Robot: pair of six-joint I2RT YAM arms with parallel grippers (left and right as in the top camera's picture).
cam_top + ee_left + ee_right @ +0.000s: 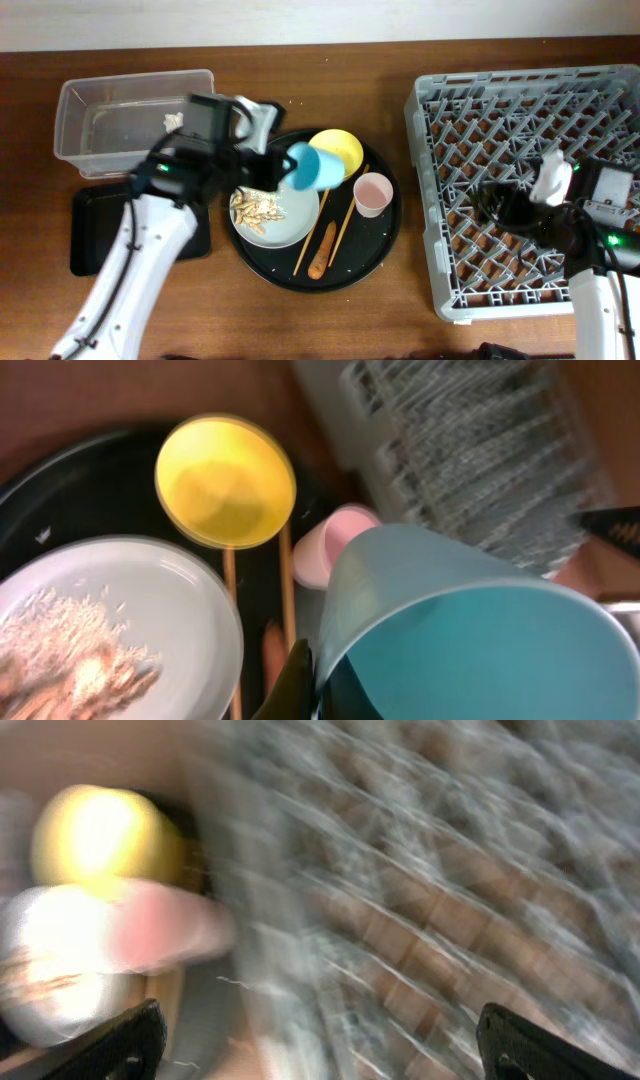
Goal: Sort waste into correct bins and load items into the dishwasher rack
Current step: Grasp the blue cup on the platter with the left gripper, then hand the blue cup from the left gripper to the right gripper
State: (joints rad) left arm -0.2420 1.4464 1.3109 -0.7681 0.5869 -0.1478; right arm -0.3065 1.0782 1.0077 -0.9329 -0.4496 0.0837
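I should grab the blue cup across its outer body [326,169] with my right gripper next, so I can load the rack [530,95]. My left gripper still holds the cup's rim.
My left gripper [285,172] is shut on the rim of the blue cup [316,167], held on its side above the round black tray; in the left wrist view the cup [470,630] fills the lower right, pinched between the fingers [318,682]. On the tray lie the yellow bowl [337,150], pink cup [372,193], pale plate [285,222] with beige scraps and rice [256,210], wooden chopsticks [314,230] and the orange carrot stick [321,258]. My right gripper [500,200] is open and empty over the grey dishwasher rack [530,95]; its wrist view is blurred, with fingers wide apart [320,1040].
The clear plastic tub [120,115] stands at the back left with a white tissue [176,121] inside. The shallow black rectangular tray [90,235] lies in front of it, partly under my left arm. The round black tray [370,250] sits between the bins and the rack.
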